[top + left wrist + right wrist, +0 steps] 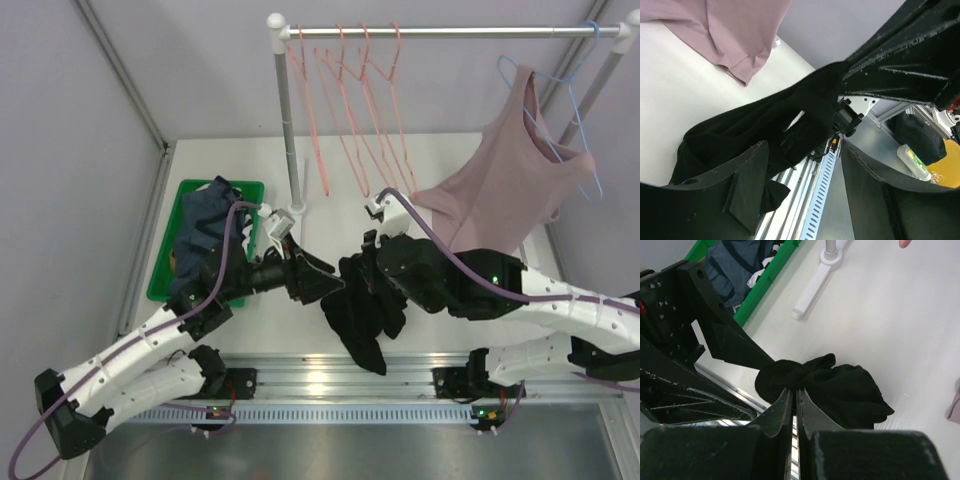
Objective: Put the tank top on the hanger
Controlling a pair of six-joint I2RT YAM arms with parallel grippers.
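Note:
My left gripper needs to grab the tank top's bunched top (352,272) (813,102) next, beside my right gripper. My right gripper already holds the tank top, so both grippers can then spread it for hanging.
The black tank top (362,325) hangs bunched over the table's near edge, pinched at its top by my right gripper (355,278). In the right wrist view the jaws of that gripper (795,391) are shut on a knot of the black fabric (840,385). My left gripper (330,288) stands open just left of the tank top, pointing at it. In the left wrist view the tank top (760,125) drapes past the left finger (740,190), and also shows in the gap between the fingers, in front of the table rail. Several salmon-pink hangers (350,110) hang on the rail at the back.
A dusty-pink top (500,190) hangs on a light-blue hanger (575,105) at the right of the rail. A green bin (162,270) at the left holds a dark blue-grey garment (205,225). The rack's post (288,130) stands behind the grippers.

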